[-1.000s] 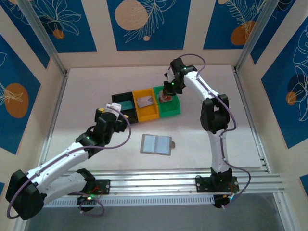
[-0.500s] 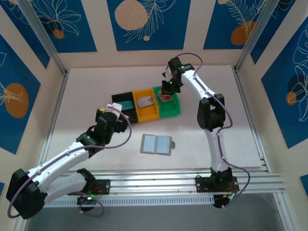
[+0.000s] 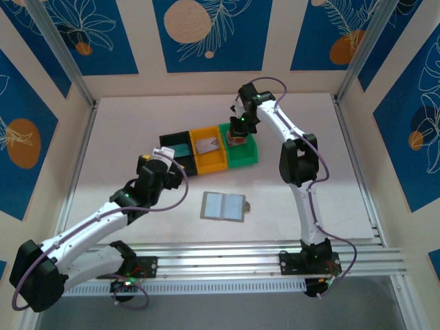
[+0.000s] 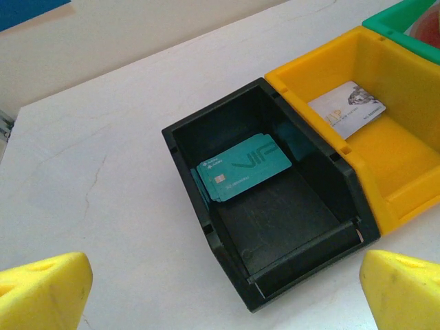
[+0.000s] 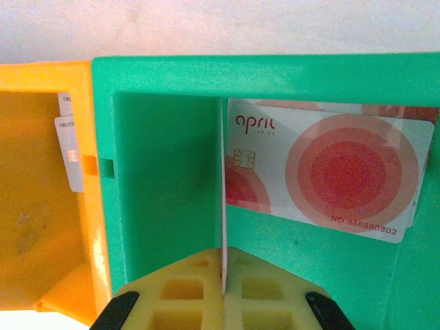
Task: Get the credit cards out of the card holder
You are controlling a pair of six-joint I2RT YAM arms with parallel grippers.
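Note:
My right gripper is ready to open. The thin credit card (image 5: 223,192) hangs inside the green bin's sides, so it would land inside.
The card holder (image 3: 223,205) lies open and flat on the table, between the two arms. My right gripper (image 5: 223,265) is shut on a thin credit card (image 5: 223,192) seen edge-on, held upright over the green bin (image 5: 165,192). A pale card with a big red dot (image 5: 330,168) lies flat in that bin. In the top view this gripper (image 3: 237,134) hangs above the green bin (image 3: 245,155). My left gripper (image 4: 227,289) is open and empty, hovering at the near wall of the black bin (image 4: 185,148), where a teal card (image 4: 244,168) lies.
The orange bin (image 4: 405,185) between the black and green ones holds a greyish card (image 4: 347,110). The three bins stand side by side at mid-table (image 3: 210,159). Metal rails run along the table's near edge (image 3: 227,258) and its sides.
The right arm's wrist has shifted slightly left and back above the green bin, still gripping the card. The left arm and the card holder have not moved.

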